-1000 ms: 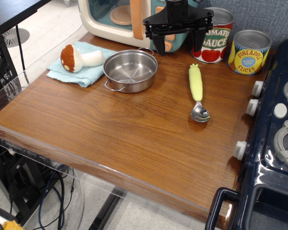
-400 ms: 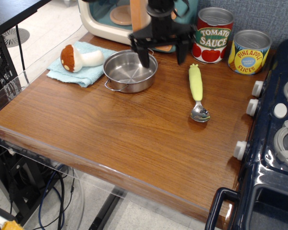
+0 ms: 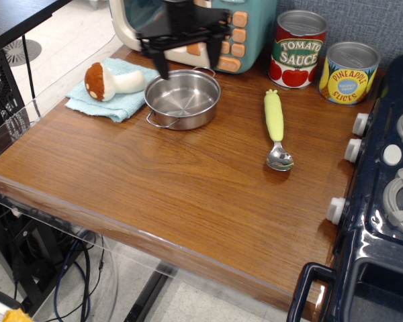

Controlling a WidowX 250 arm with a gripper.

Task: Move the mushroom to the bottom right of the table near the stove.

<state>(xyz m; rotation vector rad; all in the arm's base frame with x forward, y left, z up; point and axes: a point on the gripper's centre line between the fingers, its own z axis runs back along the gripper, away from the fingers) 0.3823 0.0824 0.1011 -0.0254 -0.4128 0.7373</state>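
Observation:
Next, my gripper grips the mushroom by its reddish-brown cap (image 3: 99,82), to move the mushroom near the stove (image 3: 383,221).
The mushroom (image 3: 111,80) lies on its side on a light blue cloth (image 3: 107,97) at the back left of the wooden table (image 3: 188,194). Its reddish-brown cap points left and its cream stem points right. My gripper (image 3: 186,66) is open and empty, with two dark fingers (image 3: 160,62) spread wide, hanging above the far rim of a steel pot (image 3: 183,98), to the right of the mushroom. The navy stove (image 3: 383,221) with white knobs stands along the table's right edge.
A yellow-green-handled spoon (image 3: 276,129) lies right of the pot. A tomato sauce can (image 3: 297,49) and a pineapple slices can (image 3: 348,72) stand at the back right. A teal and cream toy microwave (image 3: 248,33) is behind my gripper.
My gripper has moved left along the back of the table, from in front of the sauce can to above the pot, closer to the mushroom. It has stayed open. Nothing else moved.

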